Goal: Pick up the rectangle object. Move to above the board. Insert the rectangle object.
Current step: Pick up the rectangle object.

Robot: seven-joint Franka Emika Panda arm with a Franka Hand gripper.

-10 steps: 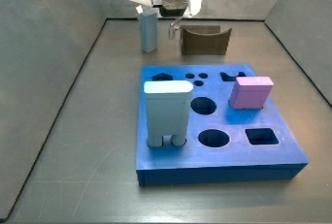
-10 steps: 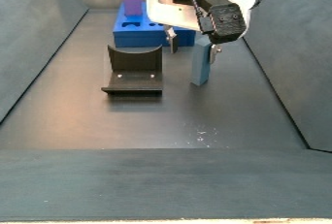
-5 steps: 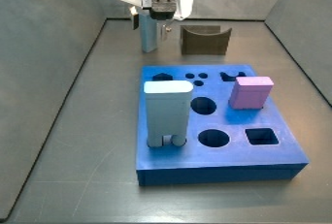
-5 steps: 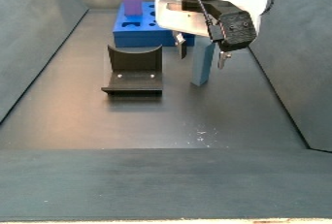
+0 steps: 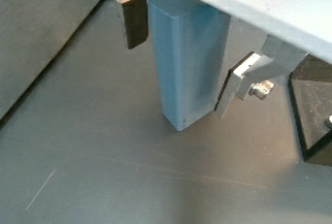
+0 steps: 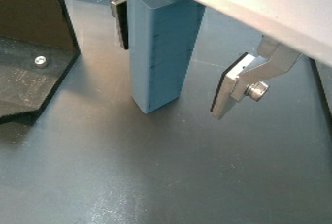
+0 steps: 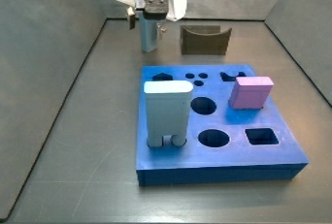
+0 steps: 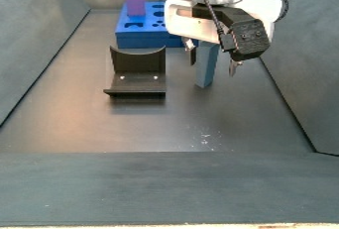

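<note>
Next, my gripper grabs the rectangle object by its top end, leaving the rectangle object's lower end free to slot into the board (image 7: pixel 240 155).
The rectangle object (image 5: pixel 188 63) (image 6: pixel 162 53), a tall thin grey-blue slab, stands upright on the dark floor. In both side views (image 7: pixel 148 38) (image 8: pixel 207 68) it is a short way from the board. My gripper (image 5: pixel 180 73) (image 6: pixel 172 78) (image 7: pixel 149 16) (image 8: pixel 212 57) is open and straddles the slab from above. One finger (image 6: pixel 120 24) hangs close beside it and the other finger (image 6: pixel 238 82) stands clearly apart from it. The bright-blue board (image 7: pixel 240 155) (image 8: pixel 143 25) lies flat with shaped holes in its top.
A pink cube (image 7: pixel 251 92) (image 8: pixel 134 1) and a pale two-legged block (image 7: pixel 166 112) stand on the board. The dark fixture (image 7: pixel 204 40) (image 8: pixel 135 71) (image 6: pixel 26 58) sits on the floor close beside the slab. Grey walls close in the floor.
My gripper has shifted sideways from beside the slab to over it and come down, so the fingers now flank the slab. The slab has not moved.
</note>
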